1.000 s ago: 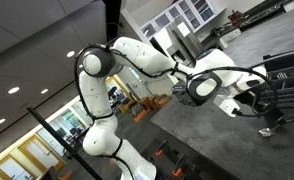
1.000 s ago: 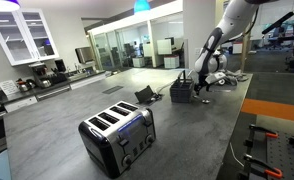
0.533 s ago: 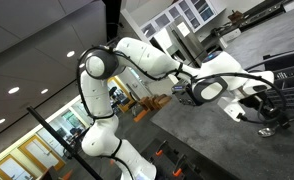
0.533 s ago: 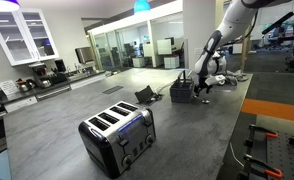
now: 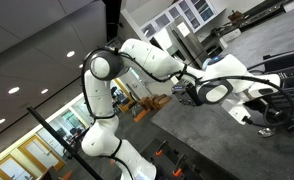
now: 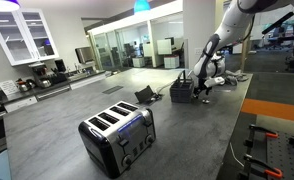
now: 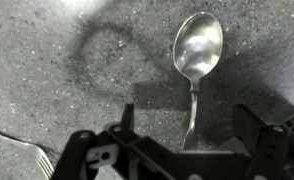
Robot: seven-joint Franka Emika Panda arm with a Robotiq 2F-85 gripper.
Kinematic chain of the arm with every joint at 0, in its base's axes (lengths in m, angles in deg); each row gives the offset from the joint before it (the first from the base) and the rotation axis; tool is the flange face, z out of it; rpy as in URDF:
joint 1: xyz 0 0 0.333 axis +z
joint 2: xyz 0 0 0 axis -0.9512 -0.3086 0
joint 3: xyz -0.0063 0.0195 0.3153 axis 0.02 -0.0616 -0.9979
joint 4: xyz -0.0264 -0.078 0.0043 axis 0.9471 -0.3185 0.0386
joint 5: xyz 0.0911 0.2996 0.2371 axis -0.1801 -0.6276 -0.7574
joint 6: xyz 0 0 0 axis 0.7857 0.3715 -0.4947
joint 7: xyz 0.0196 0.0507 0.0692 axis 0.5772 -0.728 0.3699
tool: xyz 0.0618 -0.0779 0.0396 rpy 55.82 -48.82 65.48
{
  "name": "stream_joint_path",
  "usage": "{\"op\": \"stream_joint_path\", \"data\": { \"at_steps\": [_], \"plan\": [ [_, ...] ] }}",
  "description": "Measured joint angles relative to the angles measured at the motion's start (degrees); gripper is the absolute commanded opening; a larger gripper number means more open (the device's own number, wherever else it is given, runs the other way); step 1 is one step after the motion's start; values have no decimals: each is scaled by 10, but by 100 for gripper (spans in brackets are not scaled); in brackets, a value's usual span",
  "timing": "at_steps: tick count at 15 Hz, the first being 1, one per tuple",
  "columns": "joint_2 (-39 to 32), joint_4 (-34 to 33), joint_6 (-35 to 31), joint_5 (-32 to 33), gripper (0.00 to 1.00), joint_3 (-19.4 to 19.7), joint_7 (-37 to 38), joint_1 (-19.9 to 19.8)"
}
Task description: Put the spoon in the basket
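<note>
My gripper's open fingers are above the spoon's handle in the wrist view, so it is too early to close. My gripper should move about 2 cm outward and lower about 1 cm first, then close on the handle.
In the wrist view the shiny silver spoon (image 7: 198,48) lies flat on the speckled grey counter, its bowl far from me and its thin handle running back toward me. My gripper (image 7: 187,128) is open, and the handle end lies between its two dark fingers (image 7: 125,122); I cannot tell if they touch it. In an exterior view the gripper (image 6: 200,91) is low over the counter, right beside the dark wire basket (image 6: 180,92). The basket also shows in an exterior view (image 5: 290,78), at the right edge, with the gripper (image 5: 278,119) below it.
A fork's tines (image 7: 27,152) lie on the counter at the lower left of the wrist view. A black and chrome toaster (image 6: 117,136) stands near the counter's front. A small dark object (image 6: 147,96) lies left of the basket.
In the exterior views the arm has moved a little further out and down toward the counter by the basket. The spoon and basket have not moved.
</note>
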Motion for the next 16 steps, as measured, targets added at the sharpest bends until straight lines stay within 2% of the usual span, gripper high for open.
{"op": "stream_joint_path", "data": {
  "at_steps": [2,3,4,5,13,16],
  "plan": [
    [-9,-8,0,0,97,0,0,1],
    [-13,-11,0,0,72,0,0,2],
    [-16,-14,0,0,72,0,0,3],
    [-18,-17,0,0,65,0,0,3],
    [-29,-32,0,0,3,0,0,7],
    [-30,-34,0,1,0,0,0,11]
  ]
}}
